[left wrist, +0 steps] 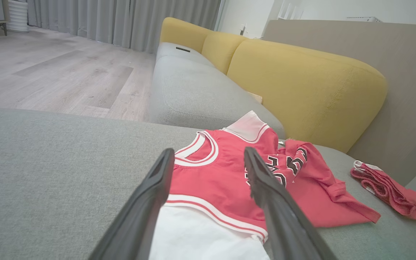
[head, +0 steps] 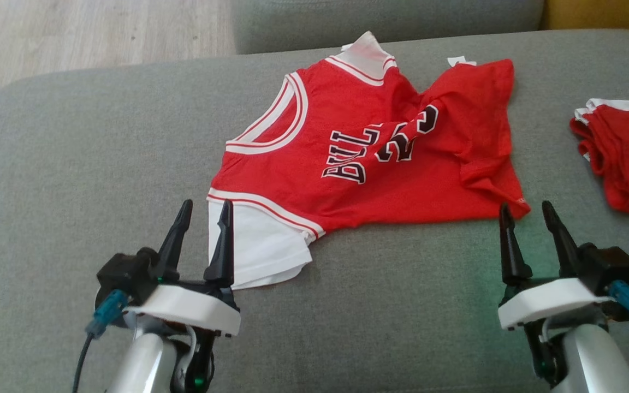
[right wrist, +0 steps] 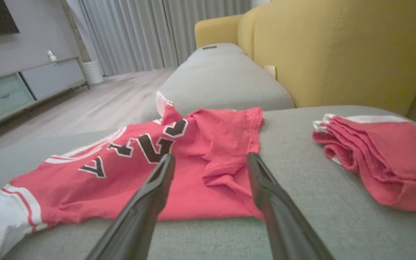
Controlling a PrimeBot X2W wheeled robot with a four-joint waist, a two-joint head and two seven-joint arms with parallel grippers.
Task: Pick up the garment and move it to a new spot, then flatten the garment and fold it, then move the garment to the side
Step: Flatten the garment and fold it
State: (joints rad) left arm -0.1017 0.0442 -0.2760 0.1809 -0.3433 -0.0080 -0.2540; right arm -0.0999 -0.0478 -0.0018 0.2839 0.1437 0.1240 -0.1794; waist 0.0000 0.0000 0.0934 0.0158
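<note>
The hem edge (head: 247, 285) of the white flap is the part my left gripper needs to grab next, to move and flatten the red jersey (head: 384, 190).
A red basketball jersey, the garment (head: 363, 164) (left wrist: 222, 180) (right wrist: 150, 169), lies crumpled on the grey sofa seat, with white trim, black lettering and a white sleeve at its near left end. My left gripper (head: 205, 210) (left wrist: 208, 153) stands open just in front of that white sleeve. At the jersey's near right corner my right gripper (head: 527, 210) (right wrist: 209, 159) is also open. Neither holds anything.
A second red garment (head: 625, 158) (right wrist: 377, 155) (left wrist: 388, 189) lies folded at the right edge of the grey seat (head: 74, 180). Yellow back cushions (left wrist: 302, 90) rise behind. Wooden floor (head: 74, 33) lies beyond the seat's far left edge.
</note>
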